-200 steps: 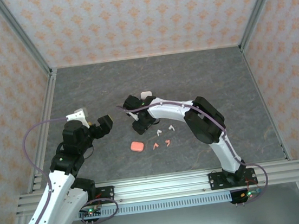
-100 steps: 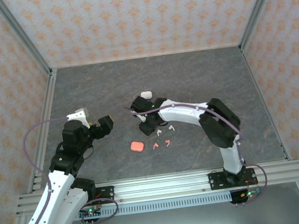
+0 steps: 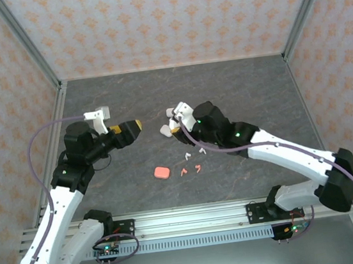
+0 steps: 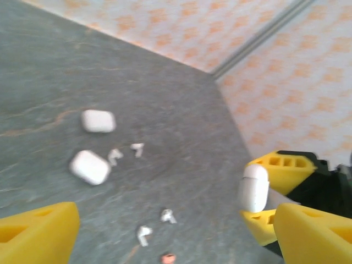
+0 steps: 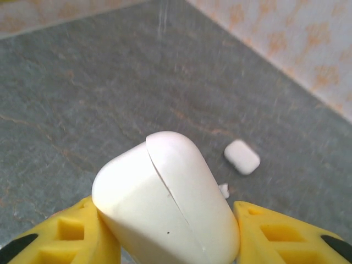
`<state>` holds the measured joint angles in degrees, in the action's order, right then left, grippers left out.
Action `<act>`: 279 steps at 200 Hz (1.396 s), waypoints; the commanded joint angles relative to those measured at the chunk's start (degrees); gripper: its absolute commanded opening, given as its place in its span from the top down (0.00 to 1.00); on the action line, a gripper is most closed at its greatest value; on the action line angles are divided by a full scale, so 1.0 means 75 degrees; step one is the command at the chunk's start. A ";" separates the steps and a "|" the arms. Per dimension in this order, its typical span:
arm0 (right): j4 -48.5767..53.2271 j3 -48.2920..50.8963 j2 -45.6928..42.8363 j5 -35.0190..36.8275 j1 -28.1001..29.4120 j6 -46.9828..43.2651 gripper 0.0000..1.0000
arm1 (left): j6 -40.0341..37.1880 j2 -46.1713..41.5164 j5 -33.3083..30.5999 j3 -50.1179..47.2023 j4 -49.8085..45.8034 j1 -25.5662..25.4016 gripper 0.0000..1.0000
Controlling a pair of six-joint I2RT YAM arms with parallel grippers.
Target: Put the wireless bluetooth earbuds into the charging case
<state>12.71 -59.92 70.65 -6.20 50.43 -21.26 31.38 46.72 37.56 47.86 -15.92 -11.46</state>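
The lid of the white charging case needs to open for the earbuds to go in, so the left gripper should next grab the case by its body [image 3: 174, 124] [image 4: 253, 196].
My right gripper [image 5: 170, 220] is shut on a white charging case [image 5: 165, 192] with its lid closed, held above the table; from above the case [image 3: 165, 131] sits left of the right wrist. The left wrist view shows that case [image 4: 254, 188] between yellow fingers [image 4: 280, 168]. Small white earbuds [image 3: 187, 152] and coral-pink ones [image 3: 184, 171] lie loose on the grey table. White earbuds [image 4: 144, 235] also lie below my left gripper [image 4: 176, 242], which is open with nothing between its jaws. From above, the left gripper [image 3: 134, 125] hangs left of the held case, apart from it.
A coral-pink case [image 3: 162, 172] lies left of the coral earbuds. Two more white cases [image 4: 99, 121] [image 4: 89, 166] rest on the table farther back, with two earbuds [image 4: 114, 157] beside them. Patterned walls with metal posts [image 3: 50, 70] enclose the table.
My right gripper has risen off the table near the earbuds with the white case, and the right arm has swung out to the right. The left gripper has moved up and toward the centre.
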 commanded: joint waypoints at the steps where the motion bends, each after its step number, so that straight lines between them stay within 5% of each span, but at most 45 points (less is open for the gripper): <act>1: -0.0963 0.0179 -0.0335 -0.0168 -0.0022 -0.0966 0.60 | 0.0647 0.0194 0.1203 0.0398 0.0770 -0.0223 0.10; 74: -0.0901 0.0037 -0.0653 -0.0626 -0.0022 -0.1273 0.60 | 0.0598 0.1125 0.0929 0.0944 0.1157 -0.1720 0.16; 126: -0.0857 0.0056 -0.0666 -0.0722 -0.0022 -0.1244 0.60 | 0.0621 0.1683 0.0863 0.1095 0.1383 -0.2061 0.27; 202: -0.0799 0.0030 -0.0599 -0.0744 -0.0022 -0.1197 0.60 | 0.0598 0.1921 0.0851 0.1119 0.1467 -0.2279 0.55; 279: -0.0756 -0.0014 -0.0525 -0.0781 -0.0022 -0.1175 0.60 | 0.0551 0.2125 0.0892 0.1125 0.1472 -0.2389 0.63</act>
<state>7.68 -59.33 67.00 -11.16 50.43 -30.09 36.14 62.43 43.53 54.61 -6.92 -28.91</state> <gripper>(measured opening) 0.444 0.370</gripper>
